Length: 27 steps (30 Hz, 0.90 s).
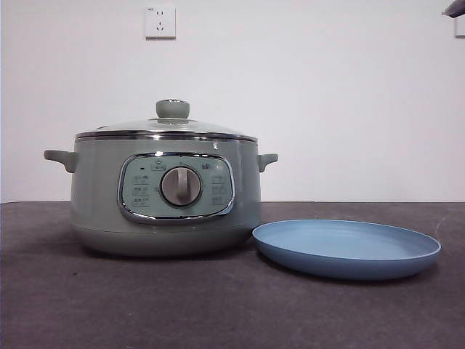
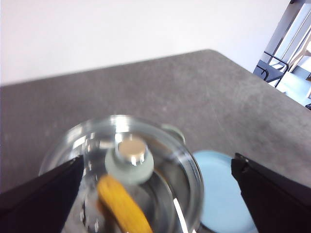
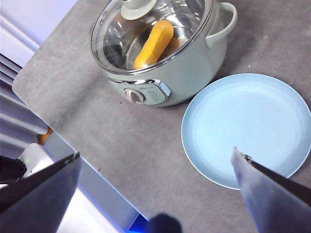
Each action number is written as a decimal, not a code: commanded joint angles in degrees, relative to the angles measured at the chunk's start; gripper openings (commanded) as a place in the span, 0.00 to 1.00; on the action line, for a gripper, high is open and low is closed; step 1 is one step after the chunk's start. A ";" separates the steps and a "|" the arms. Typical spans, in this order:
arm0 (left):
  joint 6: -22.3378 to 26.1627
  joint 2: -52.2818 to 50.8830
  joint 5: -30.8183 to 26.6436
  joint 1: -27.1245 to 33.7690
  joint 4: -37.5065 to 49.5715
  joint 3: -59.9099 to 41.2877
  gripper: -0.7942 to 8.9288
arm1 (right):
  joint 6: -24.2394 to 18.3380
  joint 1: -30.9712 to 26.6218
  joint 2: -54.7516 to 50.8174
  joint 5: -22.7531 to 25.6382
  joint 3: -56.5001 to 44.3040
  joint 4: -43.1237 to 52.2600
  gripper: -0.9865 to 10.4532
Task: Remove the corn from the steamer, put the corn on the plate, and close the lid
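Note:
The glass lid spans the whole steamer [image 1: 166, 193] and is too wide for my fingers. My left gripper should next grab the lid by its narrow knob [image 1: 173, 110].
The sage-green steamer [image 1: 166, 193] stands on the table at the left with its glass lid [image 1: 167, 127] shut on it. The yellow-orange corn [image 3: 154, 41] lies inside, seen through the glass, and also shows in the left wrist view [image 2: 124, 206]. The light-blue plate [image 1: 346, 247] lies empty just right of the steamer. My left gripper [image 2: 155, 194] is open, high above the lid's knob [image 2: 129, 160]. My right gripper [image 3: 155, 170] is open, high above the plate's near edge [image 3: 204, 160]. In the front view only a dark arm tip [image 1: 454, 7] shows at the top right corner.
The table's front edge [image 3: 73, 145] runs well in front of the steamer's control panel [image 3: 143, 92]. A wall socket [image 1: 160, 22] is on the white wall behind. The dark grey tabletop [image 1: 218, 305] stretches in front of steamer and plate.

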 commanded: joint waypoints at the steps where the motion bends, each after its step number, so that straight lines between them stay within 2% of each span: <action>1: 1.33 6.23 -1.95 -2.62 1.68 2.05 0.66 | 0.22 0.11 0.13 0.20 0.17 0.33 0.64; 13: 3.82 24.74 -12.15 -9.27 13.31 3.15 0.66 | 0.22 0.11 0.11 0.22 0.17 0.31 0.64; 24: 3.80 30.16 -18.16 -10.80 16.31 3.15 0.66 | 0.20 0.11 0.11 0.35 0.17 0.31 0.64; 25: 3.78 30.16 -18.38 -10.80 16.20 3.15 0.64 | 0.20 0.11 0.13 0.39 0.17 0.31 0.64; 27: 3.76 30.16 -18.49 -10.99 16.11 3.15 0.53 | 0.20 0.11 0.13 0.39 0.17 0.33 0.64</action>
